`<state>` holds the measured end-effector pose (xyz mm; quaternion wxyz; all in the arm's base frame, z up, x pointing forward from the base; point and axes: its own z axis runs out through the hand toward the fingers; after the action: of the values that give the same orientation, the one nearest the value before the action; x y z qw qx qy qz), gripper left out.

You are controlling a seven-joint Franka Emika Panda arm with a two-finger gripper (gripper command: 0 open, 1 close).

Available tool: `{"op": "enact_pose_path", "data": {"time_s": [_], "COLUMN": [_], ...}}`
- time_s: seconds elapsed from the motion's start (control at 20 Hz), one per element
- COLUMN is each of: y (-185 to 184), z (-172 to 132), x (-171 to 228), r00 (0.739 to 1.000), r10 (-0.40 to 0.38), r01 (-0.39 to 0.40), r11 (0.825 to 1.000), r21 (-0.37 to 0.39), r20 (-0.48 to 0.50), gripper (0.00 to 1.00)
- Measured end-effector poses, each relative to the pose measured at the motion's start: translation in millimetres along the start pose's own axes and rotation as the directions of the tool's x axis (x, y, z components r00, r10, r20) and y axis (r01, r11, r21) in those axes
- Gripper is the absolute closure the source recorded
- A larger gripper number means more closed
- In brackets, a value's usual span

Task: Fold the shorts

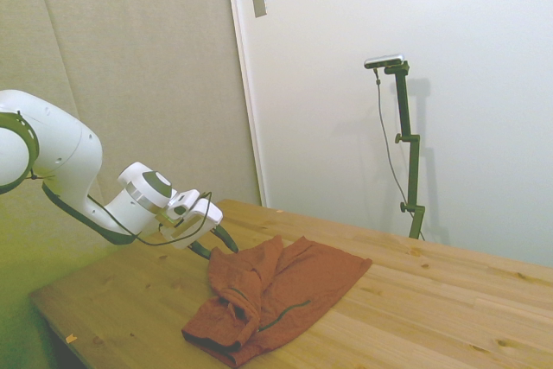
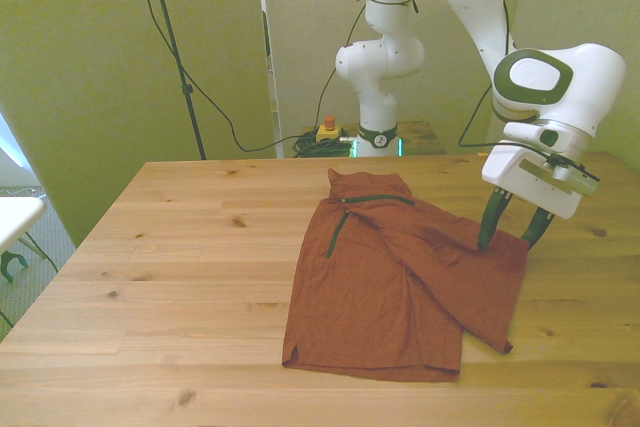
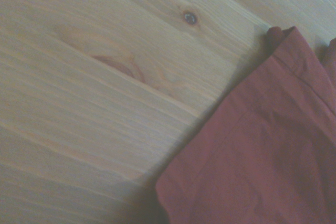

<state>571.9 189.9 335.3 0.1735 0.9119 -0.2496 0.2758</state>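
My gripper grabs the shorts by the outer leg edge (image 2: 511,235) next, where it borders the wood. The folded-out leg of the shorts lies flat and slack.
The rust-red shorts (image 2: 390,287) lie crumpled and partly doubled over on the wooden table (image 2: 180,247), right of centre in the front view, with dark zipper slits showing near the far end. In the side view the shorts (image 1: 276,295) sit near the table's middle. My gripper (image 2: 506,241) stands open at the shorts' edge on the front view's right, one finger over the cloth and one just beyond it. In the side view the gripper (image 1: 214,244) hangs low by the shorts' near-arm end. The wrist view shows a hem corner of the shorts (image 3: 262,161) on bare wood.
Behind the table's far edge, by the robot base, a yellow box with a red button (image 2: 327,130) sits among green cables. A white surface (image 2: 15,215) pokes in at the front view's left edge. Bare wood stretches along the table's left half.
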Motion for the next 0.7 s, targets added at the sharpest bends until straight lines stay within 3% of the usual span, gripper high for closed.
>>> {"op": "enact_pose_path", "data": {"time_s": [0.7], "y": [-5.5], "z": [0.4], "x": [-6.3], "r00": [0.999], "r10": [0.015], "r01": [-0.016], "r11": [1.000], "r21": [0.023], "r20": [0.033], "gripper": [1.00]}}
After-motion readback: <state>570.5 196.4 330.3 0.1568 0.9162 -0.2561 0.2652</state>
